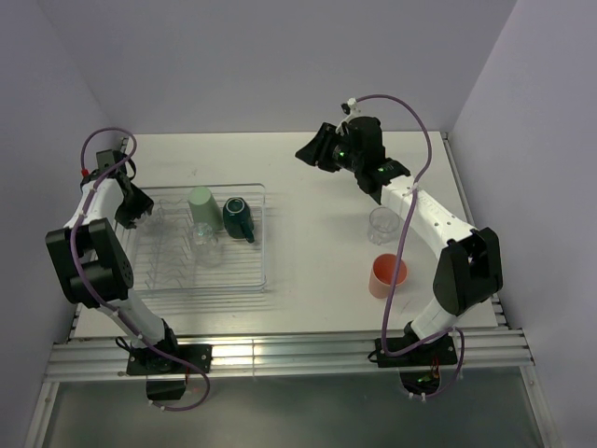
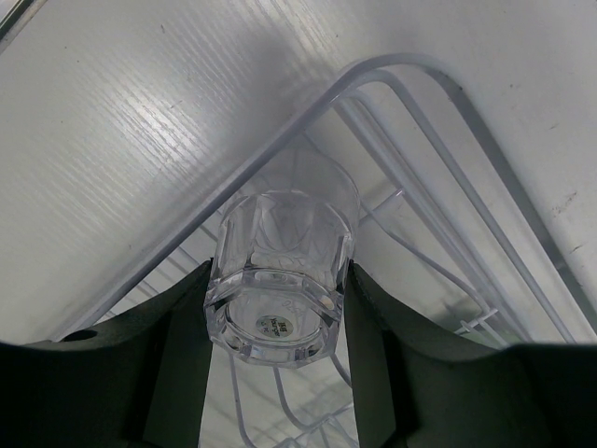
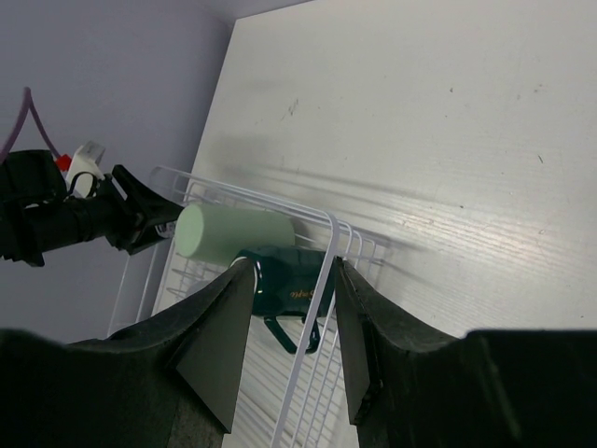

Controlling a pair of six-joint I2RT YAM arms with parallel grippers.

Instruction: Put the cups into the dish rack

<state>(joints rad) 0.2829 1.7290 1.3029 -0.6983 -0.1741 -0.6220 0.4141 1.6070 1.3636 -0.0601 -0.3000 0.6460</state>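
The clear glass's opening is inside the dish rack's rim, so the glass would rest in the dish rack's corner. My left gripper should release the glass now.
My left gripper (image 2: 280,280) is shut on a clear glass (image 2: 284,266), base toward the camera, mouth toward the far left corner of the dish rack (image 2: 410,84). From above, the left gripper (image 1: 138,213) hangs over the dish rack (image 1: 264,238). In the rack lie a pale green tumbler (image 1: 201,207), a dark teal mug (image 1: 237,217) and another clear glass (image 1: 207,245). On the table to the right stand a clear glass (image 1: 381,224) and a salmon-pink tumbler (image 1: 386,275). My right gripper (image 1: 312,154) is open and empty, raised over the back of the table.
The right wrist view looks past the open right gripper (image 3: 292,271) at the rack rim (image 3: 322,280), the green tumbler (image 3: 238,233), the teal mug (image 3: 289,285) and the left arm (image 3: 84,219). Walls close the table at the back and on both sides.
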